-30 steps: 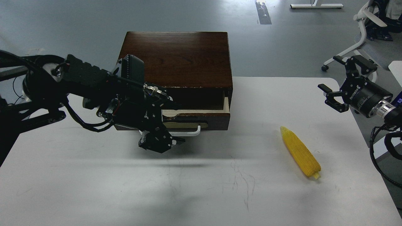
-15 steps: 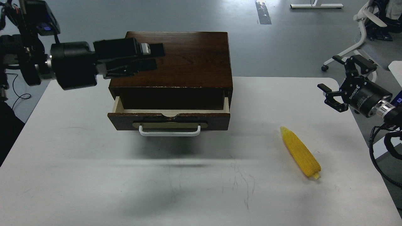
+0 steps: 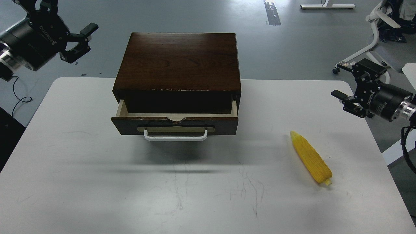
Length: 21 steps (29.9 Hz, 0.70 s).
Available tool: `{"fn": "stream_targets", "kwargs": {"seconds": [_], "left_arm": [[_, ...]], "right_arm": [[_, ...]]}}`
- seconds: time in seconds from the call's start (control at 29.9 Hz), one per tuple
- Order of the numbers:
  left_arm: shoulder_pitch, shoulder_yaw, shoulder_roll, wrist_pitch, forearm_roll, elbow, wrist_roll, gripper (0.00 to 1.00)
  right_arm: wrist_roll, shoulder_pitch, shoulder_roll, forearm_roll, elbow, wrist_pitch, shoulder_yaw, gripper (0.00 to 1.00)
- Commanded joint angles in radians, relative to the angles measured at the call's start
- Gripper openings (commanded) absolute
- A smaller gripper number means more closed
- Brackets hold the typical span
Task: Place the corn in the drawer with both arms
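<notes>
My right gripper is to grab the yellow corn by its thick end (image 3: 320,172) beside the pale stub next, to put it in the drawer (image 3: 175,125).
The yellow corn (image 3: 311,157) lies on the white table (image 3: 97,195) at the right, its pale stub end toward me. The dark brown box (image 3: 178,60) stands at the back middle. Its drawer (image 3: 175,125) is pulled partly out, with the white bar handle (image 3: 175,136) facing me and pale wood showing inside. My left gripper (image 3: 70,34) is open and empty, raised at the far upper left, well away from the box. My right gripper (image 3: 351,86) is open and empty at the right table edge, beyond the corn.
Grey floor lies behind the table. A white office chair base (image 3: 367,48) stands at the back right, behind my right gripper. A cable (image 3: 19,97) hangs at the left table edge.
My left arm has let go of the drawer handle and swung up and back to the far upper left, fingers now open. The drawer stays partly open. The right gripper has shifted slightly.
</notes>
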Motion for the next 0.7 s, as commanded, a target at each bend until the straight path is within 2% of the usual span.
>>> {"fn": "stream_targets", "kwargs": {"seconds": [0.0,0.3,0.5,0.67], "left_arm": [[0.009,-0.002,-0.009,-0.008,-0.008,0.005,0.0,0.99],[0.011,-0.033,-0.029,-0.005,-0.008,0.005,0.0,0.99],[0.011,-0.036,-0.029,-0.006,-0.008,0.002,0.0,0.99],[0.011,-0.036,-0.032,-0.001,-0.008,0.002,0.0,0.99]], "right_arm": [[0.0,0.05,-0.058,-0.235,0.042,0.0,-0.004,0.99],[0.0,0.11,-0.092,-0.884,0.084,0.0,-0.016,0.99],[0.0,0.111,-0.062,-1.138,0.091,0.0,-0.022,0.99],[0.0,0.116,-0.022,-1.202,0.091,0.0,-0.08,0.99]]}}
